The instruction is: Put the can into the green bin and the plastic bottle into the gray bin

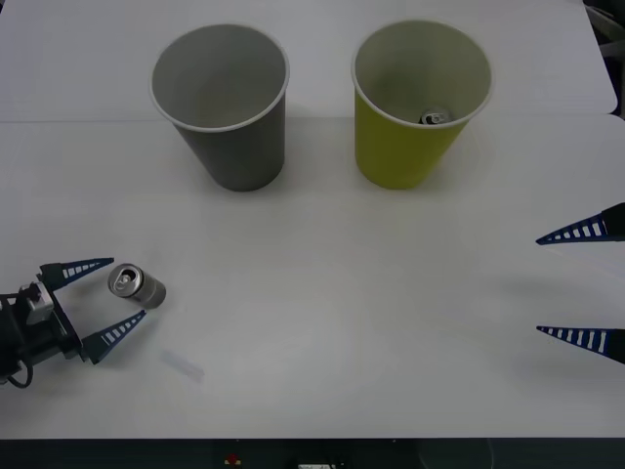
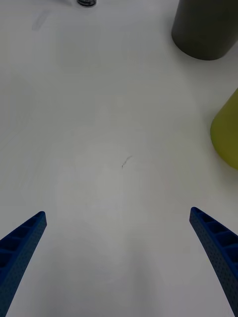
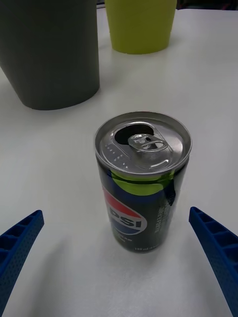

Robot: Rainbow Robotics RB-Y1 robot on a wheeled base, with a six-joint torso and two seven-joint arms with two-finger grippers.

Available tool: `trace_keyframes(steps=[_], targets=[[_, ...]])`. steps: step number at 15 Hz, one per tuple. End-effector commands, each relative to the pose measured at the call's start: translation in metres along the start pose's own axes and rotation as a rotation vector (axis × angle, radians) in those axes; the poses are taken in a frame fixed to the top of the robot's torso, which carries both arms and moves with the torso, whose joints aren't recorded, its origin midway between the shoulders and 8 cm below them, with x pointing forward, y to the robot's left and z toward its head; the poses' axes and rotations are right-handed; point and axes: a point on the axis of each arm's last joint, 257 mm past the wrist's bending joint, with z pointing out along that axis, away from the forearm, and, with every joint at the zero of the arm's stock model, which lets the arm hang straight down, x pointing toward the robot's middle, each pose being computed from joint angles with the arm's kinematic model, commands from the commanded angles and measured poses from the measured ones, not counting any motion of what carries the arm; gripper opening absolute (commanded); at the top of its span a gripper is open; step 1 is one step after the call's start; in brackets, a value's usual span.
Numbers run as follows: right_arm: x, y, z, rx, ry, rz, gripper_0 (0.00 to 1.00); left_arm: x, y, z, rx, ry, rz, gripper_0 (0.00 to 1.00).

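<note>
I should grab the small can by its labeled body with my left gripper next, so that it can go into the green bin.
A small can with a silver pull-tab top stands upright on the white table at the front left. In the left wrist view the can has a dark Pepsi label. My left gripper is open, with one blue finger on each side of the can and not touching it. The gray bin stands at the back left. The green bin stands at the back right and holds another can. My right gripper hangs open and empty at the right edge. The plastic bottle is out of view.
A faint pale streak lies on the table just in front of the can. The right wrist view has the gray bin and the green bin beyond bare tabletop. The table's front edge runs along the bottom of the front view, in front of both grippers.
</note>
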Motion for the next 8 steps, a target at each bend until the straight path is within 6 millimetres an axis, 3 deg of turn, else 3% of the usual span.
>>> trace_keyframes(steps=[1,8], targets=[[0.000,0.000,0.000,0.000,0.000,0.000,1.00,-0.001,-0.009,0.010,0.004,-0.021,-0.020,1.00],[0.000,0.000,0.000,0.000,0.000,0.000,1.00,-0.009,-0.024,0.047,-0.007,-0.070,-0.065,1.00]])
